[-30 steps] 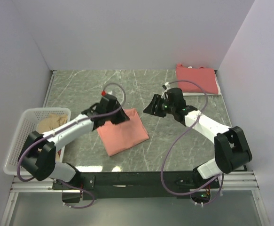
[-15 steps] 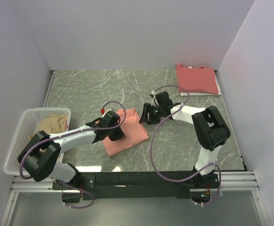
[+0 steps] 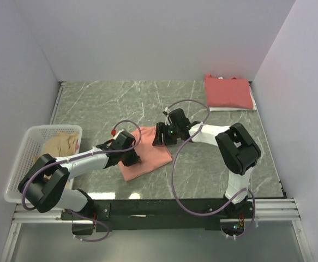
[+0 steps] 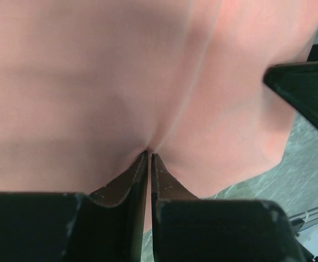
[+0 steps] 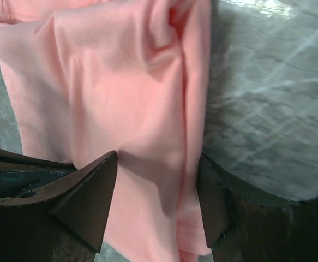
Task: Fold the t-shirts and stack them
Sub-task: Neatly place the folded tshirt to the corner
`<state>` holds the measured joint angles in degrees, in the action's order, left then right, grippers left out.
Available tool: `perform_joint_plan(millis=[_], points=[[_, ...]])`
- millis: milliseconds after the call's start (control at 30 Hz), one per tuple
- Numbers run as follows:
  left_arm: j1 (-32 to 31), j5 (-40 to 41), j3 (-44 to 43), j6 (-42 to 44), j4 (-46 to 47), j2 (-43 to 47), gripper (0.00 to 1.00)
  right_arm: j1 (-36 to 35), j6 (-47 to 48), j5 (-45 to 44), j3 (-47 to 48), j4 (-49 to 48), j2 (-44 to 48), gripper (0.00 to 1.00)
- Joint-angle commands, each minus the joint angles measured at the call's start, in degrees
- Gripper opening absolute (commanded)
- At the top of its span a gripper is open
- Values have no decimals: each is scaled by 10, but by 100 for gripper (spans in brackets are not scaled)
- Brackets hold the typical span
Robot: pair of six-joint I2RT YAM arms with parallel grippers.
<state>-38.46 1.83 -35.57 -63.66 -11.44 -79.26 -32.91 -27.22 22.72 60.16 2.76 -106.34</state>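
Next, my right gripper grabs the salmon-orange t-shirt by its folded edge (image 3: 165, 149) to stack it still folded on the coral-red t-shirt (image 3: 228, 91).
A salmon-orange t-shirt (image 3: 151, 154) lies folded on the table's middle. My left gripper (image 3: 132, 159) is at its left edge. In the left wrist view its jaws (image 4: 149, 155) are shut and empty, pressing on top of the salmon cloth (image 4: 120, 71). My right gripper (image 3: 160, 136) is low over the shirt's far right corner. It stands open (image 5: 157, 157), its fingers straddling the folded edge of the shirt (image 5: 120, 82). A coral-red t-shirt (image 3: 228, 91) lies folded at the back right. A tan t-shirt (image 3: 60, 143) is bunched in the basket.
The white lattice basket (image 3: 20, 169) stands at the table's left edge. Green marbled tabletop (image 3: 93, 103) shows behind and to the right of the salmon shirt. White walls close in the back and both sides.
The right gripper came left and down onto the salmon shirt's far corner. The left gripper slid toward the near left edge and pressed on the cloth.
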Motion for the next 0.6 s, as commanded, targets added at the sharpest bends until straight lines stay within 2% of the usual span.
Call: perform_joint_plan(millis=[0,167,233,267,300,567], points=[[11,12,5,13,-3,23,12,-29,-14,-36,15,18,-33,65],[16,11,-10,23,-19,24,11,-57,-25,-93,51,53,-53,56],[19,9,-15,26,-24,28,11,-70,-27,-110,59,65,-56,40],[20,6,-25,28,-27,35,11,-75,-26,-135,63,71,-59,28],[25,5,-34,31,-40,39,11,-80,-22,-147,69,87,-62,0],[68,8,-192,125,-181,112,13,-98,1,-340,112,153,-36,0]])
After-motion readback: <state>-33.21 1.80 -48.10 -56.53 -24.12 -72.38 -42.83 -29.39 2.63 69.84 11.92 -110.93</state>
